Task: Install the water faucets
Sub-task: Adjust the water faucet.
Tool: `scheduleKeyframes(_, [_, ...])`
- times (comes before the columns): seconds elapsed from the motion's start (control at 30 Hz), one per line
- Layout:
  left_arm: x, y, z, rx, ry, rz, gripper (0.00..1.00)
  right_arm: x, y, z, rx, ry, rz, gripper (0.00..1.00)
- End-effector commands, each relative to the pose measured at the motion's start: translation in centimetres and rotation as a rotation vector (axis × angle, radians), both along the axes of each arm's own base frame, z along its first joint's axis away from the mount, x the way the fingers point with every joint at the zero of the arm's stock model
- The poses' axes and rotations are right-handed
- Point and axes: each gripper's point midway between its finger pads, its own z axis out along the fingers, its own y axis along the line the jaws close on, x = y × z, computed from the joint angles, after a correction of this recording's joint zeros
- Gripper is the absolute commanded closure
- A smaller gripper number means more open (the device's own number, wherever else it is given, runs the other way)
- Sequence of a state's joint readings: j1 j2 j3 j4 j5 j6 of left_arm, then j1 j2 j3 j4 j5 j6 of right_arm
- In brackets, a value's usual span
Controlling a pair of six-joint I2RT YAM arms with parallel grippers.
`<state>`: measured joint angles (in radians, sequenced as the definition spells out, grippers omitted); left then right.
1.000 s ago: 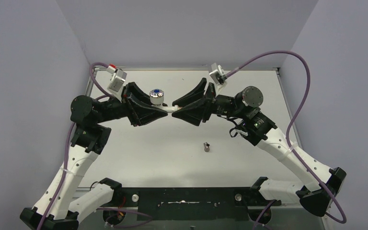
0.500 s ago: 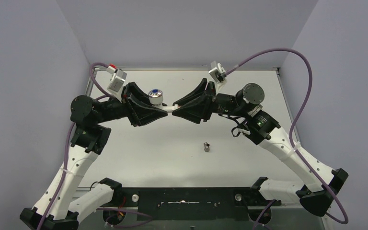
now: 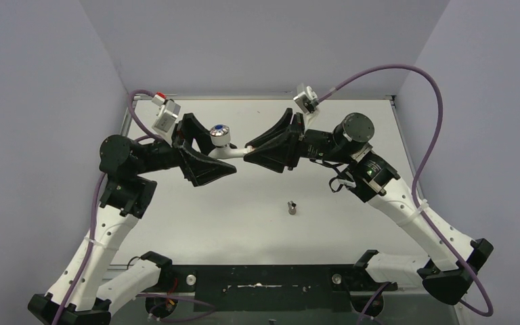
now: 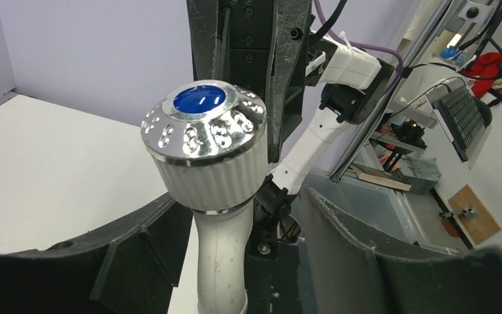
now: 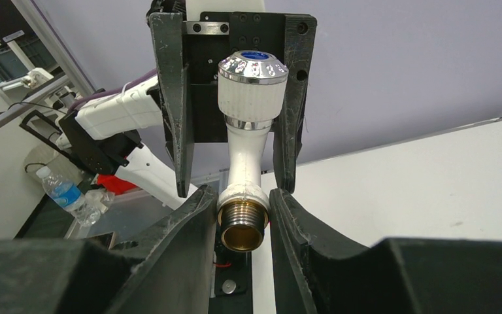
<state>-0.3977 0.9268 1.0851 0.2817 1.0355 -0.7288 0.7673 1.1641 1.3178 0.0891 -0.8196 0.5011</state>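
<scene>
I need to close my left gripper on the stem, because the white stem point(image 3: 223, 152) is between both fingers below the knob.
The water faucet point(image 3: 221, 135), a white tap body with a chrome knob and blue dot, hangs above the table between both grippers. My right gripper point(image 3: 246, 150) is shut on its threaded end; in the right wrist view the brass thread point(image 5: 240, 227) sits pinched between the right gripper point(image 5: 242, 204) jaws. My left gripper point(image 3: 221, 152) stands open around the knob end, its fingers point(image 5: 172, 98) clear of the knob on both sides. The left wrist view shows the knob point(image 4: 202, 131) and white stem between the spread left gripper point(image 4: 240, 203) jaws. A tiny metal fitting point(image 3: 292, 207) stands on the table.
The white table point(image 3: 196, 217) is walled by grey panels at the back and both sides. Purple cables point(image 3: 420, 156) loop from each wrist. The black base bar point(image 3: 264, 281) runs along the near edge.
The left gripper's jaws have spread apart off the faucet. The right gripper has closed on the threaded end and now carries the faucet alone, its arm shifted slightly.
</scene>
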Motion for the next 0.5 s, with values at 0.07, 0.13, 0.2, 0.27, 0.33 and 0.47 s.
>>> scheduleKeyframes(0.07, [-0.87,0.1,1.27,-0.009,-0.058,-0.031,0.38,-0.58,-0.62,2.54,0.008,-0.086,-0.01,1.0])
scheduleKeyframes(0.13, [-0.85,0.09,1.22,-0.008,-0.057,-0.032,0.39,-0.59,-0.66,2.47,0.0,-0.08,-0.011,1.0])
scheduleKeyframes(0.2, [-0.77,0.05,1.1,-0.007,-0.053,-0.032,0.4,-0.52,-0.55,2.15,-0.014,-0.062,-0.008,1.0])
scheduleKeyframes(0.27, [-0.73,0.03,1.05,-0.007,-0.051,-0.034,0.41,-0.53,-0.39,2.07,-0.016,-0.057,0.0,1.0])
scheduleKeyframes(0.33, [-0.76,0.02,1.05,-0.008,-0.049,-0.036,0.43,-0.36,-0.21,2.03,-0.014,-0.054,0.002,1.0])
scheduleKeyframes(0.47, [-0.77,-0.03,1.02,-0.009,-0.043,-0.042,0.45,-0.18,0.18,2.01,-0.014,-0.054,0.013,1.0])
